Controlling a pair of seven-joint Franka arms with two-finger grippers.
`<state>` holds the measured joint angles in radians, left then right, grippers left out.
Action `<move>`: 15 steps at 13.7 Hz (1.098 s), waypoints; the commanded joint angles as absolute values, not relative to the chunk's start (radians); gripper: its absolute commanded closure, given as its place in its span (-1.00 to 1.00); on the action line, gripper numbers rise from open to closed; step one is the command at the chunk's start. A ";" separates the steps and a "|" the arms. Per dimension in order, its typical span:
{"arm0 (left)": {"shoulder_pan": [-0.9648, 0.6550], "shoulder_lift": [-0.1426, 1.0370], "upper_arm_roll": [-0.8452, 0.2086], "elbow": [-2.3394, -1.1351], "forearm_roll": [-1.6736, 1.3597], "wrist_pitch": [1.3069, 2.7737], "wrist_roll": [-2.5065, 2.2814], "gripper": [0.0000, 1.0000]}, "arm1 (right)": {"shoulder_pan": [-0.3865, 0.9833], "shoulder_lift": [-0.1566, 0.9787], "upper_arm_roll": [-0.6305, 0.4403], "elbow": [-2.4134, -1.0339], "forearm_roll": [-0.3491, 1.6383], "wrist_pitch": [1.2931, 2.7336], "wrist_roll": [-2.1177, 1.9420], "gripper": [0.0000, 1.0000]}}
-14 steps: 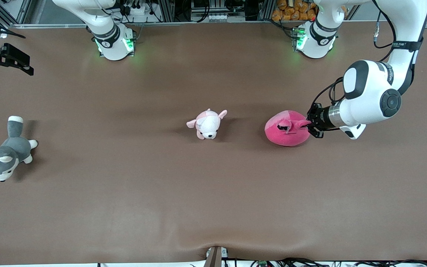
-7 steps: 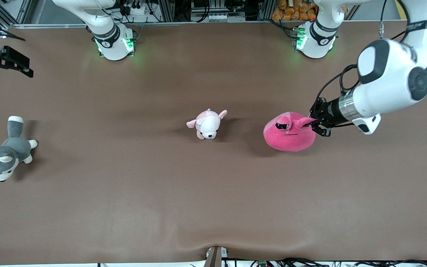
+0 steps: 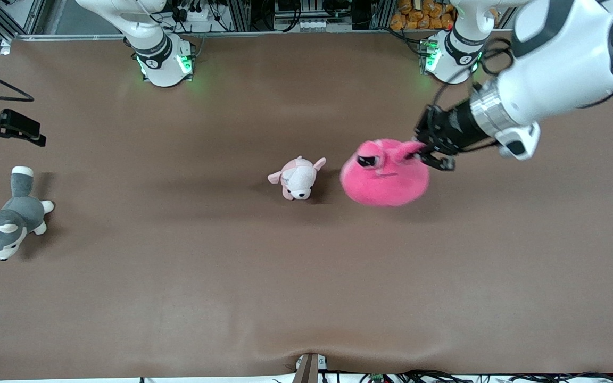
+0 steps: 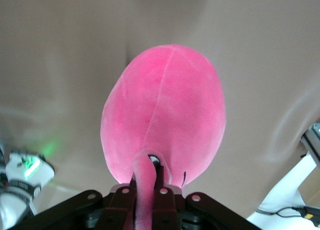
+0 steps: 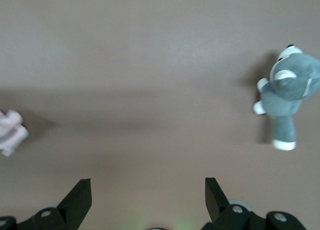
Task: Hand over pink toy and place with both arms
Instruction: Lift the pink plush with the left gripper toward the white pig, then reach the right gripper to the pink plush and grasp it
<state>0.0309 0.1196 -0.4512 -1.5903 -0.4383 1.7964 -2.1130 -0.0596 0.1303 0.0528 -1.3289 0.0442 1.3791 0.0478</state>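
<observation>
The pink toy [image 3: 383, 174] needs to be taken over from my left gripper, so my right gripper needs to grab it by its free ear [image 3: 369, 150] next.
The pink toy [image 3: 383, 174], a round hot-pink plush with half-closed black eyes, hangs in the air over the middle of the table, beside the small puppy plush. My left gripper [image 3: 422, 151] is shut on one of its ears and holds it up. In the left wrist view the pink toy [image 4: 165, 112] hangs from my left gripper [image 4: 147, 182], its ear pinched between the fingers. My right gripper [image 3: 16, 130] is open and empty, up over the right arm's end of the table, above the husky plush. In the right wrist view my right gripper [image 5: 147, 197] has its fingers wide apart.
A pale pink-and-white puppy plush [image 3: 298, 178] lies at the table's middle. A grey-and-white husky plush [image 3: 6, 218] lies at the right arm's end; it also shows in the right wrist view [image 5: 287, 92]. The brown table [image 3: 285, 282] is bare nearer the camera.
My left gripper has lifted the pink toy off the table and carried it toward the puppy plush. My right gripper has shifted slightly toward the husky.
</observation>
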 commanded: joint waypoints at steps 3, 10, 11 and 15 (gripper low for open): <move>-0.064 0.212 -0.474 -1.441 -0.463 1.818 -2.290 1.00 | 0.026 0.167 0.061 -1.270 0.256 1.370 0.687 -1.00; -0.233 0.270 -0.472 -1.425 -0.459 1.931 -2.440 1.00 | 0.323 0.222 0.060 -1.275 0.336 1.571 1.567 -1.00; -0.244 0.275 -0.472 -1.427 -0.460 1.939 -2.442 1.00 | 0.356 0.230 0.060 -1.275 0.336 1.572 1.632 -1.00; -0.287 0.304 -0.472 -1.428 -0.462 1.974 -2.456 1.00 | 0.463 0.279 0.058 -1.276 0.328 1.624 1.828 -1.00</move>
<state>-0.2631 0.2705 -0.4723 -1.4636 -0.4484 1.9629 -2.4359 0.4191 0.2431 0.0714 -1.3037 0.3206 1.5999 1.7336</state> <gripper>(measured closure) 0.894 0.000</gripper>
